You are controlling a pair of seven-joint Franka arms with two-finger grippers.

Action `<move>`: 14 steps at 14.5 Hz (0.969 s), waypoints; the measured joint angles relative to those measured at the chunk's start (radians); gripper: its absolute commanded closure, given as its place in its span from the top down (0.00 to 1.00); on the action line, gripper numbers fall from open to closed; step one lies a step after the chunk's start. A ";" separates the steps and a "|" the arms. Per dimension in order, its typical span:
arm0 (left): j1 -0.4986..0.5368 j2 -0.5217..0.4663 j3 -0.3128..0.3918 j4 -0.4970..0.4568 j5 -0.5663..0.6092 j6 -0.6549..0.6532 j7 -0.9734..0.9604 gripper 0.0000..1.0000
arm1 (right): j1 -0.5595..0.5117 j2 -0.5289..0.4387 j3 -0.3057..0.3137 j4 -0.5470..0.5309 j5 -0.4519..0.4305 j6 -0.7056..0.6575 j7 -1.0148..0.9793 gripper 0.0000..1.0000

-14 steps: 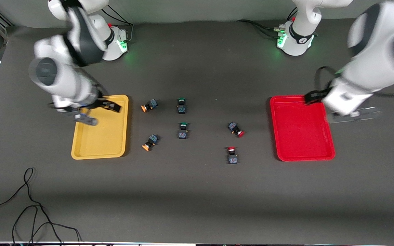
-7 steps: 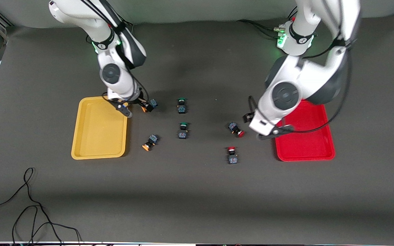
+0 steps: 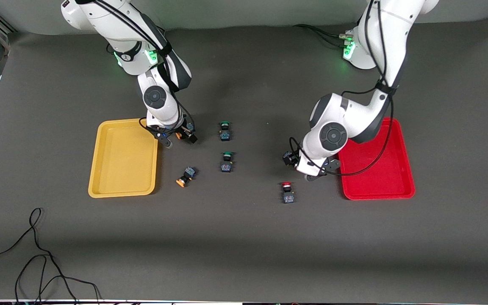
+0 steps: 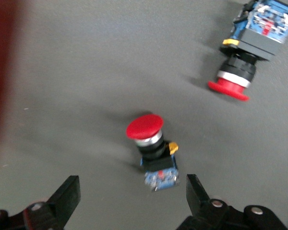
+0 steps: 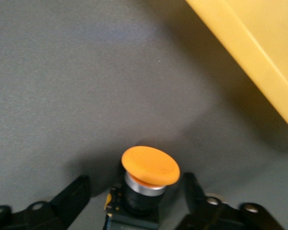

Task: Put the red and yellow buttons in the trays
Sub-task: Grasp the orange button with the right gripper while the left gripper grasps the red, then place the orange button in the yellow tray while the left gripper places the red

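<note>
Next, my left gripper grabs the red button by its black body below the cap (image 4: 157,157). Then the button goes in the red tray.
My right gripper (image 3: 178,136) is low over the table beside the yellow tray (image 3: 123,169). It is open, with its fingers (image 5: 79,191) on either side of an orange-yellow button (image 5: 151,165) and not touching it. That button (image 3: 179,135) shows partly under the hand. A second orange-yellow button (image 3: 186,176) lies nearer the camera. My left gripper (image 3: 302,167) is open beside the red tray (image 3: 379,182), over a red button (image 3: 287,157). That button (image 4: 151,148) sits at the tips of the open fingers (image 4: 67,196). A second red button (image 3: 287,192) lies nearer the camera and also shows in the left wrist view (image 4: 249,52).
Two green-capped buttons (image 3: 225,130) (image 3: 226,162) stand mid-table between the two groups. Both trays look empty. The yellow tray's rim (image 5: 259,48) is close to my right gripper. Black cables (image 3: 36,254) lie at the near corner toward the right arm's end.
Both arms swung in from the trays. The right gripper came from over the yellow tray down to the orange-yellow button. The left gripper came from the red tray to the red button.
</note>
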 measured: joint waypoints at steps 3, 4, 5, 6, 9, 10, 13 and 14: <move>-0.001 0.055 0.001 0.000 -0.009 0.054 -0.012 0.90 | 0.001 -0.018 0.000 0.004 0.000 -0.008 0.000 0.12; -0.001 0.070 0.002 0.000 -0.016 0.065 -0.012 0.81 | 0.001 -0.027 0.000 0.005 0.000 -0.015 0.000 0.10; -0.001 0.080 0.002 0.000 -0.025 0.068 -0.013 0.60 | 0.001 -0.037 -0.001 0.007 0.000 -0.031 -0.001 0.09; -0.001 0.085 0.002 0.000 -0.033 0.072 -0.013 0.42 | 0.001 -0.051 -0.004 0.012 0.000 -0.055 -0.006 0.09; -0.001 0.087 0.002 0.001 -0.056 0.074 -0.014 0.00 | -0.029 -0.137 -0.048 0.038 0.000 -0.174 -0.097 0.09; -0.001 0.087 0.003 0.003 -0.059 0.074 -0.014 0.00 | -0.046 -0.177 -0.087 0.047 0.000 -0.222 -0.163 0.09; 0.002 0.062 0.012 0.018 -0.063 0.036 -0.014 0.00 | -0.079 -0.264 -0.282 0.060 0.000 -0.293 -0.461 0.09; 0.005 0.036 0.018 0.034 -0.063 -0.024 -0.014 0.00 | -0.089 -0.265 -0.338 0.057 0.000 -0.286 -0.559 0.10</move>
